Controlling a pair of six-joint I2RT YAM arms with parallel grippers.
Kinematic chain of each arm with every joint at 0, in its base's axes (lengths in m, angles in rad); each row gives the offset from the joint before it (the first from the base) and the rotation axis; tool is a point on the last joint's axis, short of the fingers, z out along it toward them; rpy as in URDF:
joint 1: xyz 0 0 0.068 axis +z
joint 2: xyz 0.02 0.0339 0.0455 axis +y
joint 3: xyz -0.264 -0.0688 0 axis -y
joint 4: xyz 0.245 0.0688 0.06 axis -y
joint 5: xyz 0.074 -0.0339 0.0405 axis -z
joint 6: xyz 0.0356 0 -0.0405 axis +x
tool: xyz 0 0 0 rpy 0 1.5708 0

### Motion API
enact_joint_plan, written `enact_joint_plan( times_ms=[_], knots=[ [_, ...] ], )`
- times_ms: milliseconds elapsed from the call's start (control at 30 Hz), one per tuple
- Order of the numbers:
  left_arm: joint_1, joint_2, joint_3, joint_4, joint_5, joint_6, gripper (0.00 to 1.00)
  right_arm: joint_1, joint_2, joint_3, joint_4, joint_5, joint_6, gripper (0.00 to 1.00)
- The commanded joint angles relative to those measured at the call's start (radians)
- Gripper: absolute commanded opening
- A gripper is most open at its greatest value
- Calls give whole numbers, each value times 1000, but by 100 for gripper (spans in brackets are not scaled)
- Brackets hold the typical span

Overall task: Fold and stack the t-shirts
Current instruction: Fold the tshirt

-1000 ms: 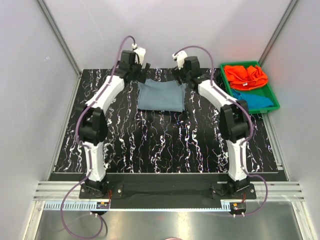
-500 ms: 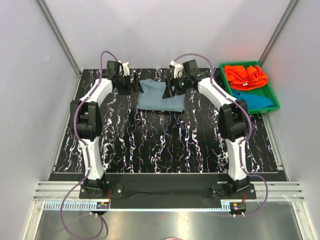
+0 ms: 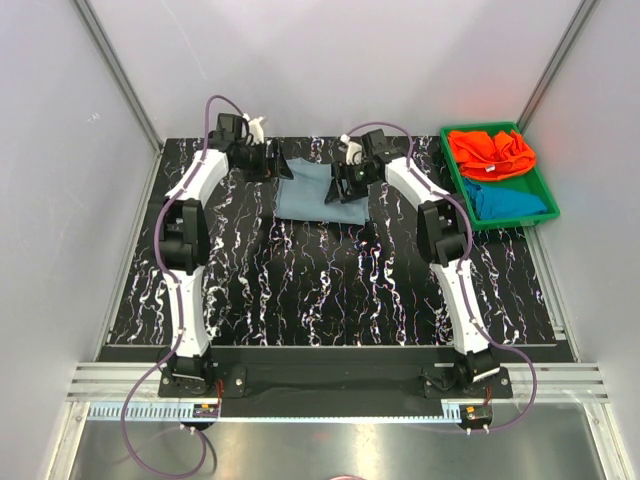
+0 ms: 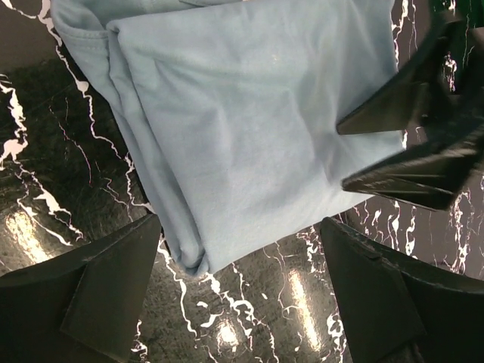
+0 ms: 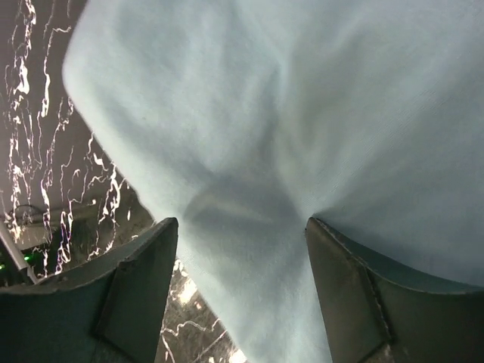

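Note:
My left gripper should next grab the folded grey-blue t-shirt by its edge farthest from the tray, with the layers together, and drag it aside for stacking.
A dusty grey-blue t-shirt (image 3: 308, 192) lies folded on the black marbled table (image 3: 300, 290), toward the back. My left gripper (image 3: 272, 168) is held well above its left edge, open; in the left wrist view (image 4: 238, 295) a shirt corner (image 4: 189, 261) lies just ahead of the wide jaws. My right gripper (image 3: 343, 188) is over the shirt's right part, open, with puckered cloth (image 5: 249, 219) between its fingers (image 5: 140, 291). Those right fingers (image 4: 404, 151) also show in the left wrist view. An orange t-shirt (image 3: 490, 152) and a teal-blue t-shirt (image 3: 505, 200) lie crumpled in the tray.
A green plastic tray (image 3: 452, 158) stands at the back right corner of the table. Pale walls with metal rails close in the left, back and right sides. Both arm bases are bolted at the near edge.
Both grippers came down from the shirt's back corners. The left one swung to the shirt's left edge; the right one moved inward onto the cloth, jaws opening.

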Motion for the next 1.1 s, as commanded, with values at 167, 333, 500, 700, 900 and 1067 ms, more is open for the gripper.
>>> enact_joint_plan(
  times_ms=[167, 333, 500, 700, 900, 1067],
  knots=[
    [5, -118, -96, -15, 26, 17, 93, 5, -71, -200, -115, -91, -17, 76],
    [3, -199, -201, -8, 42, -2, 93, 5, -181, -395, -179, -110, -97, 74],
    [3, -175, -212, -4, 63, 12, 93, 5, -250, -490, -197, -110, -125, 75],
    [-24, -4, -92, -5, 114, 36, 91, 5, -250, -472, -188, -71, -137, 75],
    [-35, 77, -61, 30, 166, -17, 88, 5, -255, -446, -202, -62, -145, 75],
    [-38, 144, -41, 82, 230, -80, 87, 5, -273, -444, -217, -70, -146, 76]
  ],
)
